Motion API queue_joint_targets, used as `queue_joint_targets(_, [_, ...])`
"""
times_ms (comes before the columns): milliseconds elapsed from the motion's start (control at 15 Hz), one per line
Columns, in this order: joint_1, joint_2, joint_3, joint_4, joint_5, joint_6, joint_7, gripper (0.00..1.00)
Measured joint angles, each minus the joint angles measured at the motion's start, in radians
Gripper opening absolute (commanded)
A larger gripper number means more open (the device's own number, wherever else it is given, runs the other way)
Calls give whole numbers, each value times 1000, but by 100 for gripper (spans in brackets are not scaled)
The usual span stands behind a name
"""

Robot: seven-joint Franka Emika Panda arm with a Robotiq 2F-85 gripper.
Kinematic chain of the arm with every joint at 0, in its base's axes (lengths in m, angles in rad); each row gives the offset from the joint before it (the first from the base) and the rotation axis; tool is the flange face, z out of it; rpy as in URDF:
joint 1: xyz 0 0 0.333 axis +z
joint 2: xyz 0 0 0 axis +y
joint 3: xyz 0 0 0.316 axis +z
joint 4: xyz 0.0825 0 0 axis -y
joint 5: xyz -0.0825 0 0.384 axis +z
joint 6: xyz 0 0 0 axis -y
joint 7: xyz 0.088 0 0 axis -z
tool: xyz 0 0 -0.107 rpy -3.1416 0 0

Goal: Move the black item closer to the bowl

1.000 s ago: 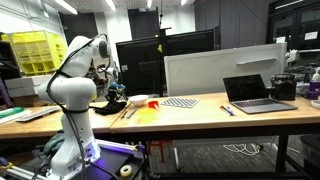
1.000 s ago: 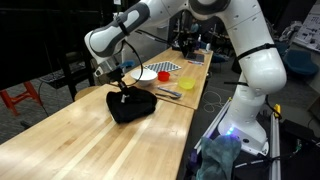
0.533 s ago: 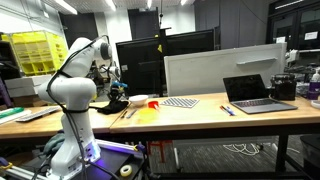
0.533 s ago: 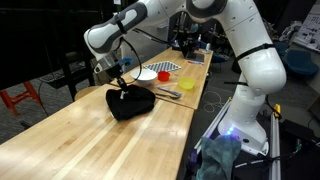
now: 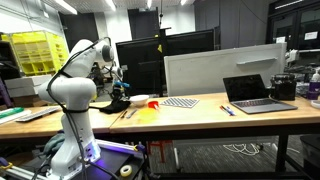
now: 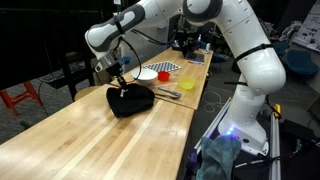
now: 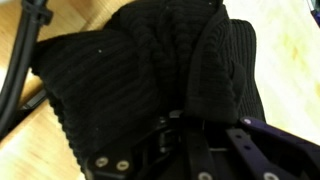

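Observation:
The black cloth's lower edge meets the wooden tabletop beside the bowl, below my fingers. The cloth would rest there if released, so it is time for my gripper to open.
The black item (image 6: 131, 101) is a lumpy black knit cloth on the wooden table (image 6: 90, 140). In an exterior view it lies just short of the bowl (image 6: 146, 75), a small shallow whitish one. My gripper (image 6: 121, 87) is shut on a fold at the top of the cloth. In the wrist view the knit cloth (image 7: 140, 70) fills the frame and the fingers (image 7: 200, 140) clamp it. It also shows in an exterior view (image 5: 118, 101), next to the bowl (image 5: 138, 99).
A small red object (image 6: 163, 74) and a checkered mat (image 6: 166, 67) lie beyond the bowl. Utensils (image 6: 168, 93) lie near the table edge. An open laptop (image 5: 258, 92) sits far along the table, and monitors (image 5: 165, 60) stand behind.
My gripper has drawn the black item a little toward the bowl; the cloth is bunched up slightly higher under the fingers.

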Motion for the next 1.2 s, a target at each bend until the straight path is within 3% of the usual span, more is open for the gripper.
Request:
queue_joint_targets(133, [-1, 9, -1, 14, 0, -8, 0, 44])
queue_joint_targets(667, [28, -23, 8, -16, -1, 12, 6, 98])
queue_joint_targets(1200, [51, -233, 45, -260, 1, 132, 54, 100])
